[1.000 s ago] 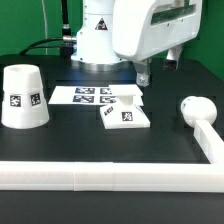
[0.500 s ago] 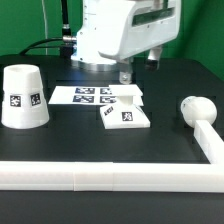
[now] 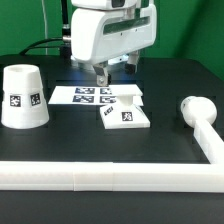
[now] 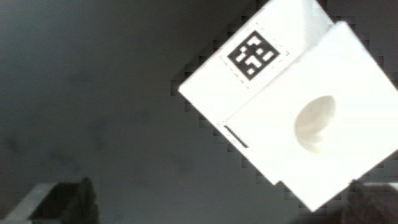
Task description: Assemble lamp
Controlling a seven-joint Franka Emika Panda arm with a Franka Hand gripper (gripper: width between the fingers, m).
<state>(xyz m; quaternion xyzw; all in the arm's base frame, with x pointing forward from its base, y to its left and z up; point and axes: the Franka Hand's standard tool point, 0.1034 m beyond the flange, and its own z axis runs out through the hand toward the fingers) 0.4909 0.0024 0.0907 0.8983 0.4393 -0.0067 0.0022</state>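
It isn't time to close on the lamp's square base yet: the base is off beside my fingers, so my gripper should first move down about 4 cm and about 4 cm across, toward the base.
The lamp's flat square base (image 3: 126, 116) lies on the black table near the middle, with a tag on top. It fills much of the wrist view (image 4: 285, 110), with its round socket (image 4: 317, 115). The tapered shade (image 3: 23, 97) stands at the exterior view's left. The round-headed bulb (image 3: 197, 108) lies at the exterior view's right. My gripper (image 3: 103, 76) hangs above the marker board (image 3: 88, 95), behind and to the left of the base. It is open and empty. In the wrist view the gripper (image 4: 217, 205) shows dark fingertips (image 4: 63, 200) wide apart.
A white L-shaped rail (image 3: 110, 176) runs along the table's front edge and up the exterior view's right side, beside the bulb. The arm's white body (image 3: 110, 35) stands at the back, with cables at the back left.
The arm has swung toward the exterior view's left, from above the base's right side to above the marker board. The lamp parts have not moved.
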